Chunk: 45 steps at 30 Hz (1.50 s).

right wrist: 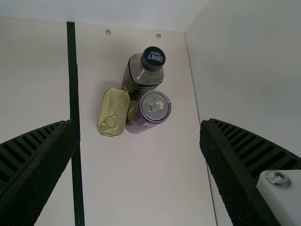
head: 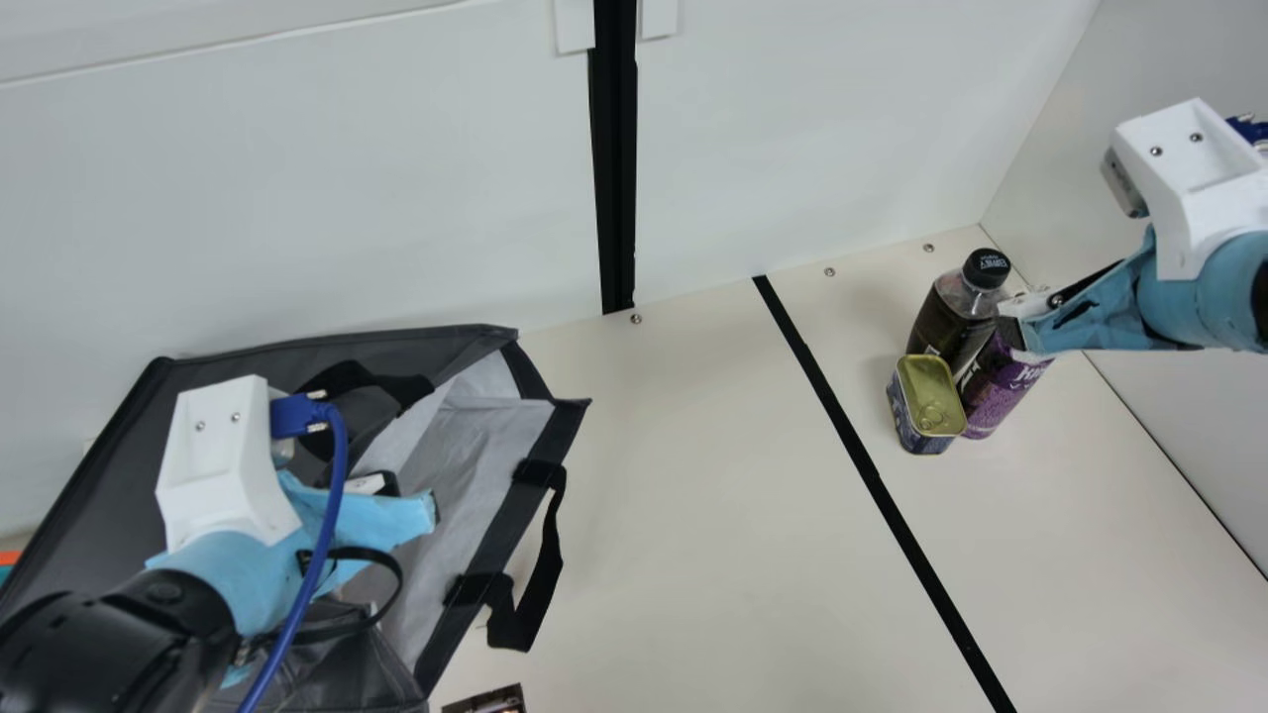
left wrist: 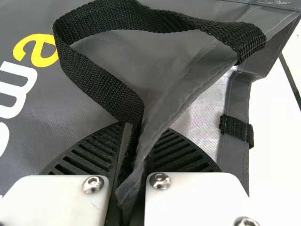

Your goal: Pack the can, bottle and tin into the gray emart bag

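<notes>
I will next grab the purple can with my right gripper by its lidded end (right wrist: 154,108), so I can pack it into the gray emart bag.
In the main view my left gripper (head: 396,500) is at the gray bag (head: 89,475), whose pale-lined opening faces right. The left wrist view has my left gripper (left wrist: 131,141) shut on the bag's fabric edge, with the black handle (left wrist: 94,77) running down between its fingers. At the far right, my right gripper (head: 1022,330) is over the purple can (head: 1003,391). Dark bottle (head: 946,312), can and gold-lidded tin (head: 929,396) stand upright, close together. In the right wrist view my right gripper (right wrist: 138,126) is open, its fingers wide apart, holding nothing.
Cream table (head: 674,475) lies between the bag and the grouped items, crossed by a black strip (head: 872,475). White walls stand behind and at the right. A small dark object (head: 487,701) is at the main view's bottom edge.
</notes>
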{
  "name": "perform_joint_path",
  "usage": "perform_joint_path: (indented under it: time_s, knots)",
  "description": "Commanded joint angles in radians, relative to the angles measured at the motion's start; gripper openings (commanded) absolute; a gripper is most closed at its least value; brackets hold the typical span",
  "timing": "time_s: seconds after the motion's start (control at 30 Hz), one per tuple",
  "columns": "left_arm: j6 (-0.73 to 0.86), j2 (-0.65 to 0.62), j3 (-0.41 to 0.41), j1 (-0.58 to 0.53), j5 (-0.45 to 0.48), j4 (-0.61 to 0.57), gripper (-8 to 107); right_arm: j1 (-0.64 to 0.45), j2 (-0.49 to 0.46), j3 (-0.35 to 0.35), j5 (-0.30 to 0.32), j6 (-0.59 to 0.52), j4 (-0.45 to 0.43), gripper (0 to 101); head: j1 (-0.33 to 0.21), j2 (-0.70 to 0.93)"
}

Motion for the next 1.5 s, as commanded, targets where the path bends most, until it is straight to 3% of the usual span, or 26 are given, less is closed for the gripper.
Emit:
perform_joint_path:
  time_s: [0.0,1.47]
  knots:
    - [0.0,0.0,0.0,0.0,0.0,0.0,10,-0.004,0.008,0.002,-0.006,-0.005,-0.001,91,-0.023,-0.001]
    - [0.0,0.0,0.0,0.0,0.0,0.0,10,-0.078,0.242,0.054,-0.139,-0.049,-0.006,91,-0.023,-0.001]
